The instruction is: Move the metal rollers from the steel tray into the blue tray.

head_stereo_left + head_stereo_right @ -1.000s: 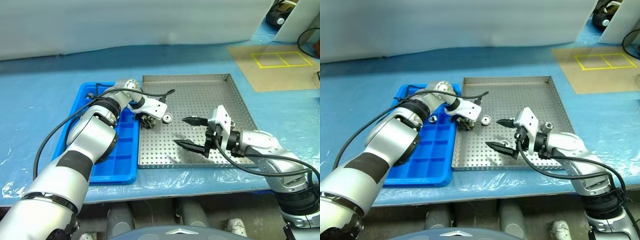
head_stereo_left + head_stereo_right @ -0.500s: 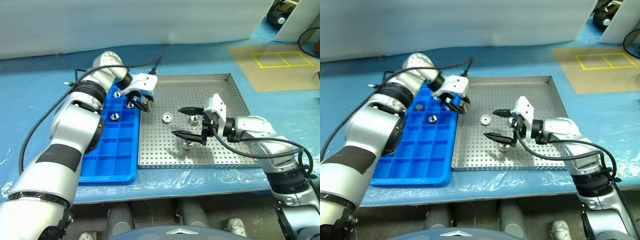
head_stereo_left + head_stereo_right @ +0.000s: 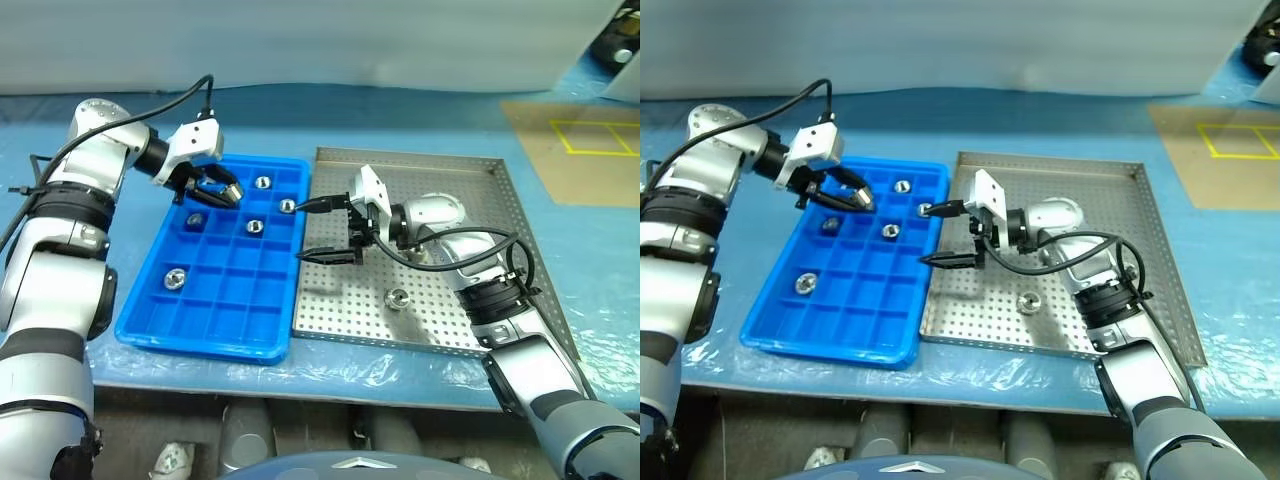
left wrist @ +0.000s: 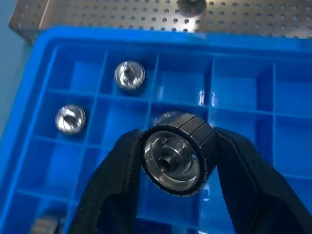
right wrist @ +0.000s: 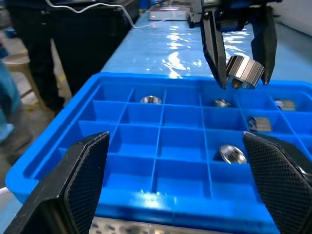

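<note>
My left gripper needs to lower the metal roller point(image 4: 176, 153) in before letting go, because the roller is hanging above the blue tray's sections.
My left gripper point(image 3: 222, 191) hangs above the far left part of the blue tray point(image 3: 150, 325) and is shut on a metal roller point(image 4: 176, 153), a shiny ring seen end-on between the black fingers. Several more rollers lie in the blue tray's compartments, such as one point(image 3: 254, 227) near the middle and one point(image 3: 176, 279) nearer the front. Several rollers point(image 3: 398, 298) lie on the perforated floor of the steel tray point(image 3: 500, 290). My right gripper point(image 3: 304, 232) is open and empty. It points left over the steel tray's left rim, beside the blue tray.
A blue plastic sheet point(image 3: 420, 130) covers the table. A brown board with yellow squares point(image 3: 590, 140) lies at the far right. The right wrist view shows a dark-clothed person point(image 5: 29, 48) by the table's near side.
The camera has turned left. My left gripper carried its roller up and leftwards from the tray boundary to over the blue tray. The open right gripper swung left to the steel tray's left rim.
</note>
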Controlling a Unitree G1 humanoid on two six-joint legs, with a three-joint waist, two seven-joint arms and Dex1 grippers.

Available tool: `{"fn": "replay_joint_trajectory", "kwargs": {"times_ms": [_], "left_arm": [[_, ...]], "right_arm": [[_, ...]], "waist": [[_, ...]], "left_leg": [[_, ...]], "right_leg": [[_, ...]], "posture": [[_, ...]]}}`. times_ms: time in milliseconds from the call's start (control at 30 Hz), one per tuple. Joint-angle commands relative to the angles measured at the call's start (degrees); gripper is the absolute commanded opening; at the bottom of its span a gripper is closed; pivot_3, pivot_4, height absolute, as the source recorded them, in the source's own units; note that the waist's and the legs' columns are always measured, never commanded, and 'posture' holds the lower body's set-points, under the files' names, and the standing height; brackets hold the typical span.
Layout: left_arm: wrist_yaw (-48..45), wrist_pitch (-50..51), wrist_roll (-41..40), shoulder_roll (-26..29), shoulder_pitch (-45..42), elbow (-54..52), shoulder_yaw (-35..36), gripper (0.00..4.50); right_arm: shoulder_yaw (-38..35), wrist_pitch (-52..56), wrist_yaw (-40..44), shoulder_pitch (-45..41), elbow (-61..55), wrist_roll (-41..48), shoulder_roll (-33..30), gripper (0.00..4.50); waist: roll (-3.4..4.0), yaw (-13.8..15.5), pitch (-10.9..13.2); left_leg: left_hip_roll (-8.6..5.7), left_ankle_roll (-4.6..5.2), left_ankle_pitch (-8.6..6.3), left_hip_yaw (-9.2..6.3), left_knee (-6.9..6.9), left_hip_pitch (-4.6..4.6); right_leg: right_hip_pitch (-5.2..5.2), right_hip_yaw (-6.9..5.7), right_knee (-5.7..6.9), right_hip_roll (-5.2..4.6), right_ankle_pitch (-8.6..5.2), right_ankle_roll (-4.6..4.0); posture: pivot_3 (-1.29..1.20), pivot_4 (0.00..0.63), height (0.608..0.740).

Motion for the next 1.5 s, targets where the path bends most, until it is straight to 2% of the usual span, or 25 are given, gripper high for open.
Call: {"fn": "replay_joint_trajectory", "kwargs": {"times_ms": [33,167,333,500,767,800,933,967,1000,1167,1267,1400,1500], "left_arm": [[0.3,7.7,-4.1,4.1,4.4,-11.3,4.8,1.91],[2.9,12.7,-6.2,7.6,13.5,-20.2,8.1,1.91],[7.2,16.0,-6.9,6.6,18.6,-23.9,8.5,1.91],[10.0,16.3,-6.3,4.3,20.5,-23.2,7.0,1.91],[13.2,9.6,-1.5,2.2,18.7,-12.2,4.2,1.91],[13.7,7.9,-0.8,2.2,18.4,-10.9,3.9,2.65],[14.5,4.1,0.6,1.8,17.4,-7.3,3.5,3.85],[13.1,3.9,0.4,1.8,17.3,-7.1,3.2,4.08],[12.1,3.7,0.2,1.8,17.2,-6.9,3.0,4.08],[11.6,5.7,-3.0,-1.3,9.7,-8.1,5.4,4.08],[9.1,4.4,-3.4,-4.9,3.0,-6.7,3.9,4.08],[6.5,2.0,-2.5,-12.6,-4.9,0.4,1.6,4.08],[7.9,-5.7,1.7,-19.0,-9.9,10.6,-1.4,4.08]], "right_arm": [[-0.3,-2.9,1.6,-2.1,1.9,-0.4,1.7,4.5],[0.0,-3.9,2.3,-2.3,2.8,-0.9,3.8,4.5],[-0.2,-3.8,2.7,-1.9,2.9,-1.2,4.3,4.5],[-0.7,-3.1,2.4,-1.2,2.0,-1.5,3.7,4.5],[-1.4,-2.2,0.3,1.2,-1.0,-1.7,1.6,4.5],[-1.5,-2.0,-0.1,1.5,-1.3,-1.7,1.4,4.5],[-1.5,-1.5,-0.8,2.3,-2.3,-1.6,0.8,4.5],[-1.5,-1.4,-1.0,2.5,-2.6,-1.5,0.7,4.5],[-1.5,-1.2,-1.0,2.7,-2.8,-1.4,0.6,4.5],[-1.9,-0.9,-1.6,3.4,-3.8,-1.6,-0.3,4.5],[-3.7,0.1,-1.6,3.6,-5.2,-1.1,-3.0,4.5],[-6.6,1.4,-2.5,5.5,-7.0,-0.9,-7.9,4.5],[-10.0,3.1,-4.5,8.1,-9.3,-0.6,-11.3,4.5]], "waist": [[-0.01,0.6,0.0],[0.0,0.7,0.0],[0.01,1.1,0.0],[0.01,0.9,0.0],[0.0,0.5,0.0],[0.0,0.4,0.0],[0.13,0.5,-0.1],[0.12,0.5,-0.1],[0.12,0.5,-0.1],[0.1,0.7,-0.1],[0.09,0.9,-0.1],[0.09,0.8,-0.1],[0.09,0.0,-0.1]], "left_leg": [[0.02,-0.03,0.02,-0.03,0.02,-0.08],[0.06,-0.23,0.11,-0.16,0.01,-0.07],[0.33,-0.83,0.47,-0.6,0.0,-0.08],[0.39,-1.23,0.71,-0.83,-0.03,-0.05],[0.33,-1.26,0.75,-1.06,-0.01,-0.11],[0.34,-1.26,0.75,-1.1,-0.01,-0.12],[0.36,-1.27,0.75,-1.15,-0.04,-0.03],[0.36,-1.3,0.77,-1.16,-0.04,0.04],[0.38,-1.37,0.81,-1.2,-0.04,0.05],[0.37,-1.52,0.9,-1.22,0.01,0.16],[0.38,-1.54,0.91,-1.26,0.07,0.08],[0.27,-1.47,0.88,-1.26,0.08,0.12],[0.19,-1.29,0.78,-1.25,0.1,0.19]], "right_leg": [[-0.06,-0.05,0.05,0.01,0.0,0.0],[-0.1,-0.58,0.24,-0.02,-0.08,-0.12],[-0.06,-0.82,0.7,0.03,-0.22,-0.34],[0.02,-0.88,0.78,0.08,-0.27,-0.43],[0.07,-0.93,0.75,0.14,-0.26,-0.43],[0.07,-0.94,0.75,0.17,-0.26,-0.42],[0.11,-0.96,0.8,0.21,-0.26,-0.43],[0.19,-0.98,0.82,0.2,-0.27,-0.43],[0.23,-1.02,0.83,0.2,-0.28,-0.45],[0.55,-1.15,0.79,0.06,-0.27,-0.47],[0.6,-1.23,0.75,0.05,-0.26,-0.47],[0.75,-1.19,0.64,0.05,-0.26,-0.47],[0.78,-1.08,0.65,0.06,-0.25,-0.45]], "posture": [[0.18,0.15,0.74],[0.2,0.15,0.74],[0.19,0.15,0.74],[0.16,0.15,0.74],[0.12,0.15,0.74],[0.11,0.15,0.74],[0.1,0.15,0.74],[0.1,0.15,0.74],[0.09,0.15,0.74],[0.07,0.15,0.74],[0.03,0.15,0.74],[-0.05,0.15,0.74],[-0.16,0.15,0.74]]}}
